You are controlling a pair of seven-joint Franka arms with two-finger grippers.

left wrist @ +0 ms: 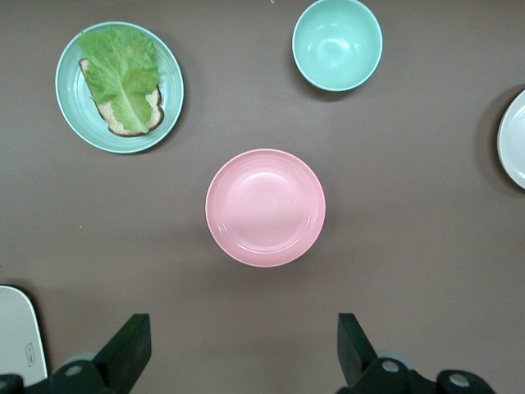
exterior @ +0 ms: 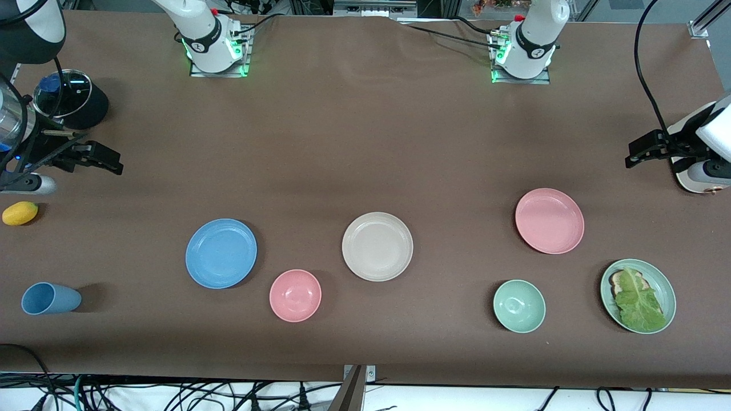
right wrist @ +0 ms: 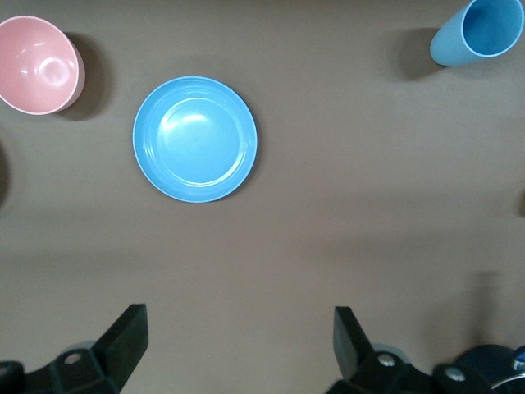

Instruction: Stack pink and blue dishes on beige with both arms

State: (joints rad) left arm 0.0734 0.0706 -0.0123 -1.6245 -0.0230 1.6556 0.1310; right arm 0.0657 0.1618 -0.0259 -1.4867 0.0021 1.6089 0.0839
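Note:
My left gripper grabs the pink plate by its rim [exterior: 581, 214] next, to stack the pink plate on the beige plate [exterior: 377, 246].
The beige plate [exterior: 377, 246] lies mid-table, its rim also showing in the left wrist view [left wrist: 515, 139]. The pink plate [exterior: 549, 220] [left wrist: 265, 207] lies beside it toward the left arm's end. The blue plate [exterior: 221, 253] [right wrist: 195, 138] lies toward the right arm's end. All three are apart and bare. My left gripper [exterior: 633, 158] [left wrist: 244, 349] hangs open over bare cloth at the left arm's end, holding nothing. My right gripper [exterior: 114, 164] [right wrist: 240, 345] hangs open over bare cloth at the right arm's end, also holding nothing.
A pink bowl [exterior: 295, 295] sits between the blue and beige plates, nearer the camera. A green bowl [exterior: 519, 306] and a green plate with lettuce [exterior: 638, 295] lie near the pink plate. A blue cup [exterior: 50, 298], a lemon [exterior: 20, 213] and a lidded pot [exterior: 65, 97] are at the right arm's end.

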